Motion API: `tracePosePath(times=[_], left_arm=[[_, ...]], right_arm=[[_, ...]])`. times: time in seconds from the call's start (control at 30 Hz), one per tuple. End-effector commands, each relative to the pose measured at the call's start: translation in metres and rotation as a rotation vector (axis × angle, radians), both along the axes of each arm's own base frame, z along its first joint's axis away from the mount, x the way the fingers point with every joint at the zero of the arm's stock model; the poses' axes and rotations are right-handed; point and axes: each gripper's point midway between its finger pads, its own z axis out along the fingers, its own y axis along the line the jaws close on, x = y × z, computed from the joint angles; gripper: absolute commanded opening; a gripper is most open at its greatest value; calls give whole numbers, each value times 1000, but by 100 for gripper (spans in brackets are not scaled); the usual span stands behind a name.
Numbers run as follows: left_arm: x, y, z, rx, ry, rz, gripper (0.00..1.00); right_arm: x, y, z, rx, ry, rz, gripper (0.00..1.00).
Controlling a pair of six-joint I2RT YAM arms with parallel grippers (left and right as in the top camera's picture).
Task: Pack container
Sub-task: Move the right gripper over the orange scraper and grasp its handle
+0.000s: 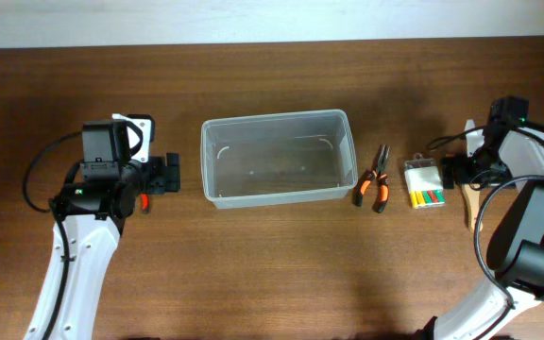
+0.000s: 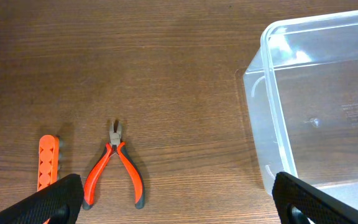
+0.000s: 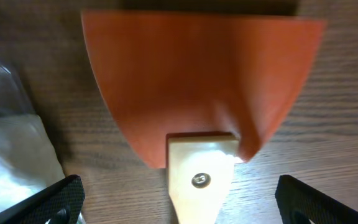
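Note:
I should move my right gripper lower before I close it on the scraper's handle [image 1: 472, 196] [image 3: 200, 186]. The handle is between my right gripper's fingers but far below them, so they would miss it if I closed now.
The clear plastic container [image 1: 274, 119] stands at the table's middle, with nothing showing inside. My left gripper [image 1: 165, 176] is open just left of it. In the left wrist view the left gripper [image 2: 179, 208] hangs over bare wood, with the container [image 2: 271, 87] to its right. Orange-handled pliers [image 2: 114, 171] and an orange bit holder [image 2: 47, 163] lie to its left. My right gripper [image 1: 463, 172] is open at the far right. In the right wrist view the right gripper [image 3: 179, 202] straddles the pale wooden handle of an orange-bladed scraper [image 3: 197, 81] without closing on it.
A second pair of orange-handled pliers [image 1: 374, 181] lies right of the container. Beside it is a small clear case of coloured bits [image 1: 423, 185], which shows as clear plastic in the right wrist view [image 3: 11, 130]. The scraper's handle [image 1: 473, 204] lies near the right edge.

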Motion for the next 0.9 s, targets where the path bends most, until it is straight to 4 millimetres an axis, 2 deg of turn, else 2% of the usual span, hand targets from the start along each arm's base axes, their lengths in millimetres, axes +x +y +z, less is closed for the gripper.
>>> tracePosePath(times=[0.0,0.27,0.63,0.87], left_arm=[[5,2,7,4,-16,6,99],[5,2,7,4,-16,6,99],[5,2,7,4,-16,6,99],[5,2,7,4,-16,6,99]], right_arm=[[-4,-2,-3,5,27,5,99],[-15,-16,-4,70,4,-151,99],[-11,-15,-4,162,-53,-182,98],[-16,-14,-24,177,-3,-183,94]])
